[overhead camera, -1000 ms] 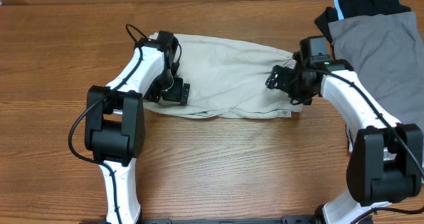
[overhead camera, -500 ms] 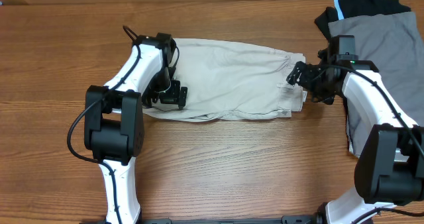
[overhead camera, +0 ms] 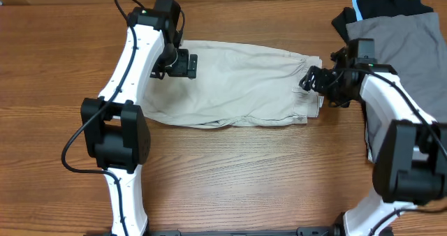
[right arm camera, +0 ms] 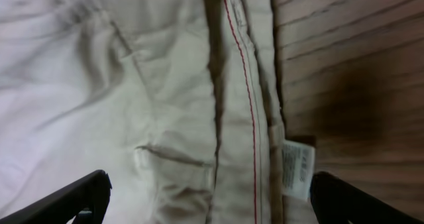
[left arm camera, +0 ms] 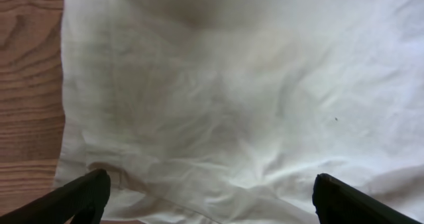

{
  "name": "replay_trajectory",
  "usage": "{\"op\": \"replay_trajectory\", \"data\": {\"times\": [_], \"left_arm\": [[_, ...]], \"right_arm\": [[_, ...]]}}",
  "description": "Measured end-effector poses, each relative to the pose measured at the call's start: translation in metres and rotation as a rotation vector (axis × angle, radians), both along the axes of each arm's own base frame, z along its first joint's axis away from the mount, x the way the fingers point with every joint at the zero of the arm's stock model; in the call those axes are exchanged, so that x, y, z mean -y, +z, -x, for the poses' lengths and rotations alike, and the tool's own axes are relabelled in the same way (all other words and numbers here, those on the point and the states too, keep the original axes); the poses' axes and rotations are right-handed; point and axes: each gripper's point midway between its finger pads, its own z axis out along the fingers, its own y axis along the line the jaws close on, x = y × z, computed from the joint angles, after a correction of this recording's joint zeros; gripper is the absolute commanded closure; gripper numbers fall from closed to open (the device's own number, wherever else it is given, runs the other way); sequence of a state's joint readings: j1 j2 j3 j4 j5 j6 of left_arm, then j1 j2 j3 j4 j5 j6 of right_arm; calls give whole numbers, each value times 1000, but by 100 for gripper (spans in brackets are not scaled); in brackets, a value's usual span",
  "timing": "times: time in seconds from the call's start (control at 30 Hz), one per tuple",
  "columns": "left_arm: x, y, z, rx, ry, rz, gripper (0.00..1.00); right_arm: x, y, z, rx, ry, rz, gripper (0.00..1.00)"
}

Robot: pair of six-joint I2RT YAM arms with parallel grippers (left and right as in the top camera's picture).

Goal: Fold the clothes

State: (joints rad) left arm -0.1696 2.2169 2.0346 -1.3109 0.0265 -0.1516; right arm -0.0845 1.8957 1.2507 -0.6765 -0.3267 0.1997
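My right gripper grips the beige shorts (overhead camera: 237, 82) by the waistband at its red stitching next. Then it folds the waistband end over the leg end of the shorts.
The beige shorts (overhead camera: 237, 82) lie folded lengthwise across the wooden table, waistband to the right. My left gripper (overhead camera: 183, 63) hovers open over the shorts' left end, near the far edge; in the left wrist view the cloth (left arm camera: 232, 98) fills the frame between the open fingers (left arm camera: 209, 197). My right gripper (overhead camera: 312, 81) is open over the waistband at the right end. The right wrist view shows the waistband with red stitching (right arm camera: 248, 118), a belt loop and a small white label (right arm camera: 296, 168) between its open fingers (right arm camera: 209, 197). Neither gripper holds anything.
A grey garment (overhead camera: 401, 54) lies at the right, under my right arm, with a black garment with light-blue trim (overhead camera: 387, 4) at the far right corner. Bare wooden table (overhead camera: 244, 173) extends in front of the shorts.
My left gripper has let go and moved from the shorts' near left edge toward the far left corner. My right gripper moved rightward, open, over the waistband, then stayed there.
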Motion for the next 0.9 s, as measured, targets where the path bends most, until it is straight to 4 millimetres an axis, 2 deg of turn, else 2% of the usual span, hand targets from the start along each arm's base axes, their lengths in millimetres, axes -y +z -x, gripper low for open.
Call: {"op": "replay_trajectory", "data": {"times": [0.1, 0.27, 0.4, 0.43, 0.53, 0.67, 0.77, 0.8, 0.9], "left_arm": [[-12, 0, -2, 1, 27, -1, 1], [-38, 0, -5, -1, 83, -4, 2], [-52, 0, -9, 9, 119, -4, 4], [-54, 0, -9, 12, 123, -6, 5], [-53, -5, -10, 16, 122, -5, 10], [-53, -21, -7, 2, 134, -6, 20], [-54, -34, -1, -22, 151, -8, 24], [-54, -37, -1, -27, 151, -8, 25], [-54, -41, -1, -27, 154, -8, 25]], "right_arm": [[-6, -20, 0, -33, 14, -36, 0], [-16, -18, -9, 1, 43, -112, 1], [-27, -18, -13, 7, 66, -212, 14], [-31, -18, -14, 6, 72, -237, 18], [-40, -21, -12, -4, 90, -302, 40], [-49, -28, -8, -42, 87, -360, 69], [-51, -34, -6, -54, 87, -374, 90], [-52, -35, -5, -57, 85, -380, 96], [-52, -34, -5, -63, 77, -396, 96]]}}
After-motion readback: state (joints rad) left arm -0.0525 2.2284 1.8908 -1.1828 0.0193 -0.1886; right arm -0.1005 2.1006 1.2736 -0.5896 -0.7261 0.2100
